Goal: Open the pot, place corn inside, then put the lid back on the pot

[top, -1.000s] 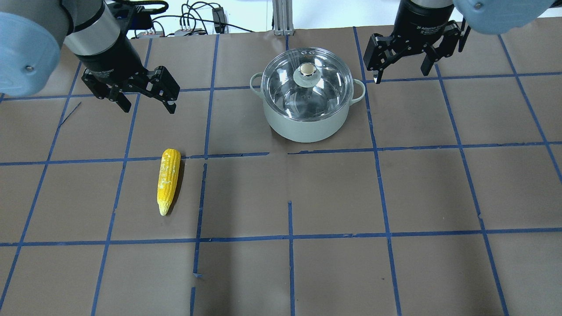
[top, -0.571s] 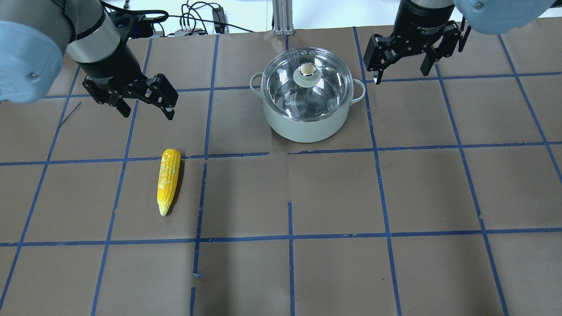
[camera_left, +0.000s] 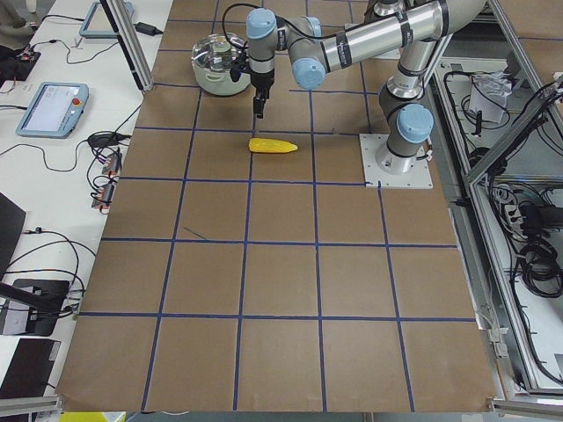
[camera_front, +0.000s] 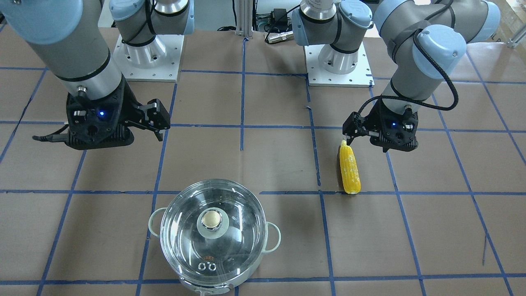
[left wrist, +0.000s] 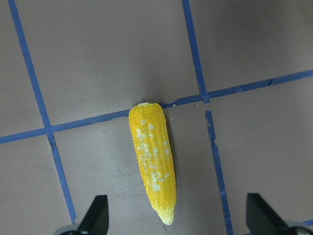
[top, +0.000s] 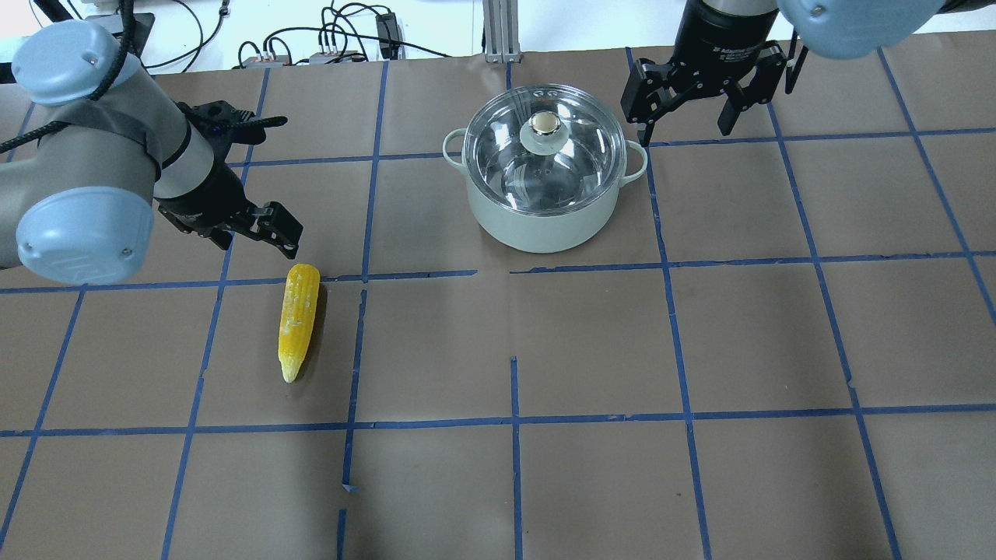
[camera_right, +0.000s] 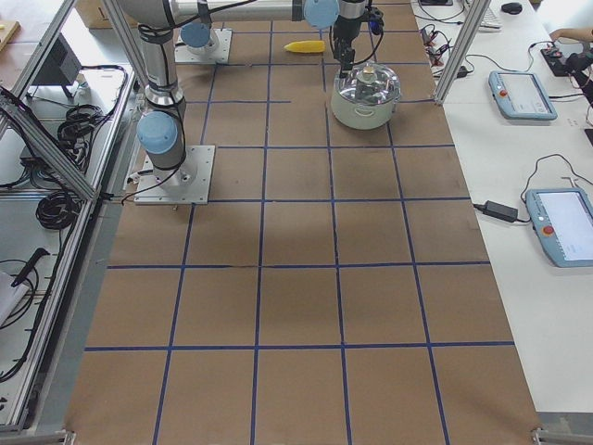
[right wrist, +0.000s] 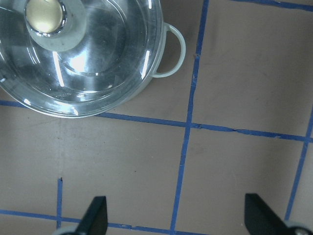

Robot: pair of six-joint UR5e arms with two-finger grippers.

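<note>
Next, my right gripper grabs the glass lid by its cream knob (camera_front: 211,219), which opens the pot (camera_front: 231,276) for the corn.
The pot (top: 537,229) stands at the back middle with pale walls, a shiny inside and two pale loop handles. The clear glass lid (top: 580,167) with its cream knob (top: 545,123) sits on it. The yellow corn (top: 298,319) lies flat on the table at the front left, pointed end toward the front. My left gripper (top: 257,237) is open, pointing down, well above the corn's blunt end; in the left wrist view the corn (left wrist: 151,161) lies between the fingertips (left wrist: 95,215). My right gripper (top: 685,128) is open and empty beside the pot's right handle (right wrist: 171,49).
Brown paper with a blue tape grid covers the table (top: 700,350). Cables and an aluminium post (top: 498,31) sit at the back edge. The arm bases (camera_front: 337,61) stand on the robot's side of the table.
My left gripper has moved forward and down to above the corn. My right gripper has shifted left, closer to the pot's right handle. Pot, lid and corn have not moved.
</note>
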